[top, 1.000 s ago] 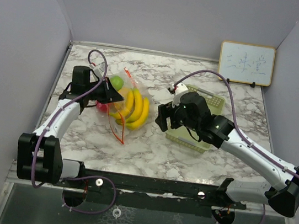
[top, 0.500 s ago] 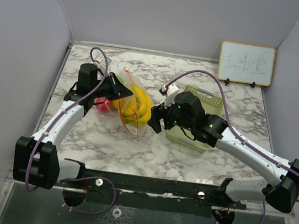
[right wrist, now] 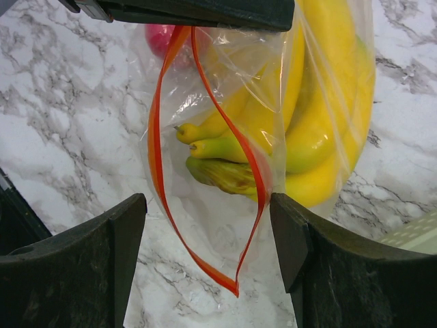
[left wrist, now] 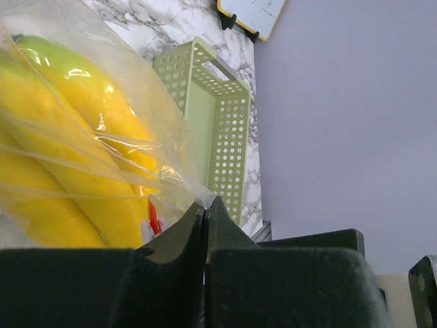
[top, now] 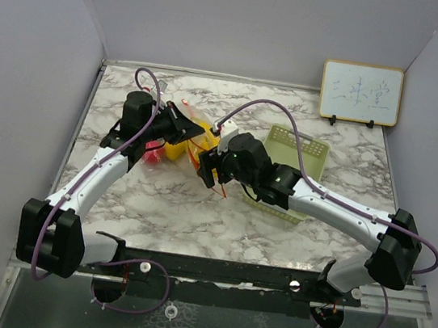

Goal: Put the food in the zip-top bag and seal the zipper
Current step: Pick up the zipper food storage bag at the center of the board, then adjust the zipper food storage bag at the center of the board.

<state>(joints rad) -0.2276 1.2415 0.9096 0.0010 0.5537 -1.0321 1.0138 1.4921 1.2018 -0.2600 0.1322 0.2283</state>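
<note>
My right gripper needs to move toward the red zipper's strip before it closes on the strip, because the strip hangs beyond its fingers.
The zip-top bag (top: 192, 138) hangs from my left gripper (top: 182, 121), which is shut on a fold of its clear plastic (left wrist: 183, 183). Yellow bananas (right wrist: 311, 116) fill the bag and show close up as bananas (left wrist: 65, 137) in the left wrist view. A red-pink fruit (top: 153, 151) sits low beside them, also visible as the red-pink fruit (right wrist: 161, 38) through the plastic. The red zipper (right wrist: 156, 140) droops open in a loop. My right gripper (right wrist: 208, 215) is open, its fingers either side of that loop's lower end, just right of the bag as the right gripper (top: 207, 168).
A pale green mesh tray (top: 309, 148) lies right of the bag, under the right forearm, and appears as the tray (left wrist: 225, 123) in the left wrist view. A small whiteboard (top: 360, 92) leans on the back wall. Marble tabletop (top: 195, 218) lies in front.
</note>
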